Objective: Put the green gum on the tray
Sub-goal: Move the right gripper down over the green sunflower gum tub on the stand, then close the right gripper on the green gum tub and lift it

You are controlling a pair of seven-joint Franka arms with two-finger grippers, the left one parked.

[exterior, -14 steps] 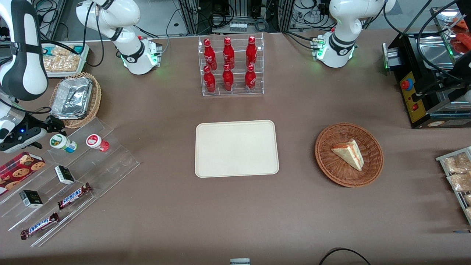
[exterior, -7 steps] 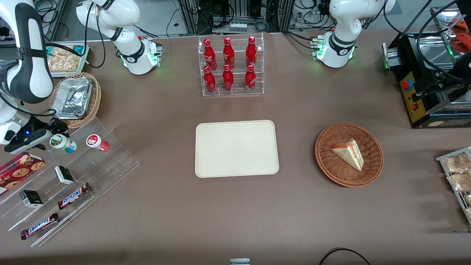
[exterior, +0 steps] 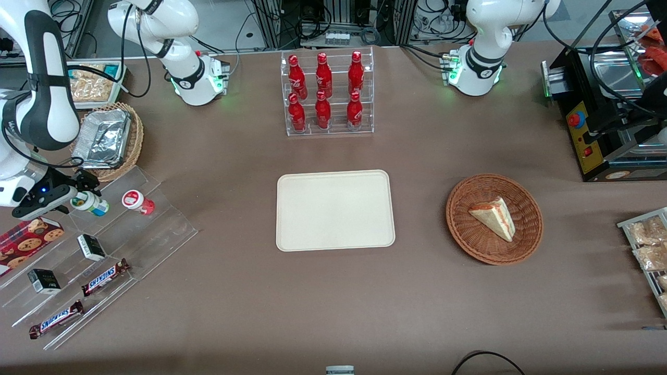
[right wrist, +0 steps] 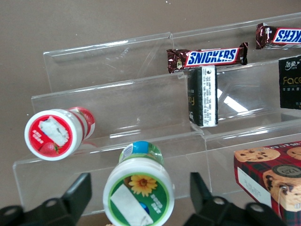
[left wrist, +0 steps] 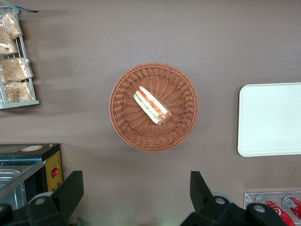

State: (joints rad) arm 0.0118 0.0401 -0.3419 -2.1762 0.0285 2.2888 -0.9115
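Note:
My gripper grabs the green gum by its green-and-white lid (exterior: 80,199) next, to place it on the cream tray (exterior: 334,210).
The green gum (exterior: 89,203) lies on the top step of a clear acrylic stand (exterior: 156,229) at the working arm's end of the table. Its green-and-white lid (right wrist: 138,197) with a sunflower faces my wrist camera. My gripper (exterior: 73,191) is open right at the lid end, with one finger (right wrist: 75,195) on each side of the lid, not touching it. The red-lidded canister (exterior: 136,201) lies beside the green gum, one step lower. The cream tray (exterior: 334,210) lies flat mid-table, far from the gripper; it also shows in the left wrist view (left wrist: 270,119).
The stand also holds two Snickers bars (exterior: 104,277), two small dark boxes (exterior: 91,247) and a cookie box (exterior: 26,240). A wicker basket with foil (exterior: 107,139) sits farther from the camera. A bottle rack (exterior: 326,94) and a sandwich basket (exterior: 494,219) are elsewhere.
My gripper has moved in toward the green gum, and its open fingers now flank the lid. The gum and the other things have not moved.

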